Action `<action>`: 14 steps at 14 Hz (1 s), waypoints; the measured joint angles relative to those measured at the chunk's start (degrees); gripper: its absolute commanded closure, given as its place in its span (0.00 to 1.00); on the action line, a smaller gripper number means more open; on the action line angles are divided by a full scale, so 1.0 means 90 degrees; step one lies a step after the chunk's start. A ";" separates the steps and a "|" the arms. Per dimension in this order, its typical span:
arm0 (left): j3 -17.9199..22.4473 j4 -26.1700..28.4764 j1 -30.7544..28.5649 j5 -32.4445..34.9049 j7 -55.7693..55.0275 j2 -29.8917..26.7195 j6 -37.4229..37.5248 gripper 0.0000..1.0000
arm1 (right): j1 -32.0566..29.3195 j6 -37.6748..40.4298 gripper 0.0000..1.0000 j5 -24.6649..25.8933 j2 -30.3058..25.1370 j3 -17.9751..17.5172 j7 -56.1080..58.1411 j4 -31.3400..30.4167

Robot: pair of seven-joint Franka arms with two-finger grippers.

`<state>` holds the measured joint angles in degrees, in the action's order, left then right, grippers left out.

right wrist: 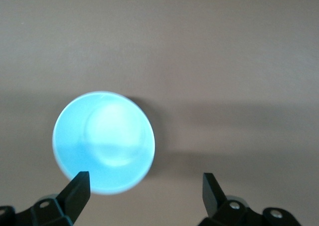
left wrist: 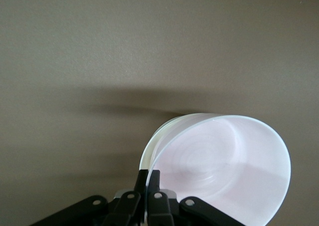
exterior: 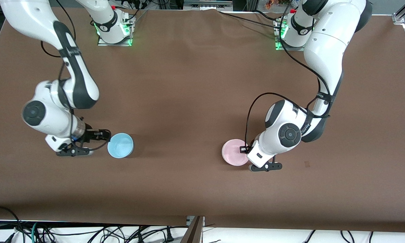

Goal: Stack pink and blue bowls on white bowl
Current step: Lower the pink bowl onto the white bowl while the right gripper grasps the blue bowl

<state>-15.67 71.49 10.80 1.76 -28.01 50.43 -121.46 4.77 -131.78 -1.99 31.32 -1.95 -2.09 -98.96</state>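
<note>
The light blue bowl needs to be stacked with the pink bowl (exterior: pixel 234 152). My right gripper should grab it by its thin rim next.
The pale pink bowl (exterior: pixel 234 152) is near the left arm's end of the table. My left gripper (exterior: pixel 245 149) is shut on its rim, with the thin wall pinched between the fingertips (left wrist: pixel 148 178). The left wrist view shows the pink bowl (left wrist: pixel 224 166) tilted, with a whitish edge (left wrist: pixel 152 148) beside its rim; I cannot tell whether that edge is the white bowl. The light blue bowl (exterior: pixel 120 145) stands upright toward the right arm's end. My right gripper (exterior: pixel 87 143) is open just beside it, one fingertip (right wrist: pixel 79 185) by the blue bowl's (right wrist: pixel 103 141) rim, and holds nothing.
The brown table (exterior: pixel 189 101) is bare between the two bowls. Both arm bases stand along its edge farthest from the front camera. Cables hang below the edge nearest the front camera.
</note>
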 measured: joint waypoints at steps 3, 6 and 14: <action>-0.0015 0.0050 0.0117 0.0000 0.0001 0.0111 0.0001 1.00 | -0.0004 -0.0240 0.02 0.0000 0.0291 0.0003 0.0003 0.0000; -0.0018 0.0101 0.0202 0.0000 -0.0002 0.0153 0.0001 1.00 | -0.0014 -0.0227 0.07 0.0000 0.0293 0.0005 0.0004 0.0001; -0.0073 0.0102 0.0499 -0.0445 -0.0156 0.0150 0.0098 0.00 | -0.0007 -0.0547 0.48 -0.0016 0.0653 0.0001 -0.0128 0.0057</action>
<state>-16.32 72.41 15.29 -2.24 -29.42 51.78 -120.57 4.71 -136.70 -2.13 37.20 -1.94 -3.25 -98.45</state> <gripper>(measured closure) 0.881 0.300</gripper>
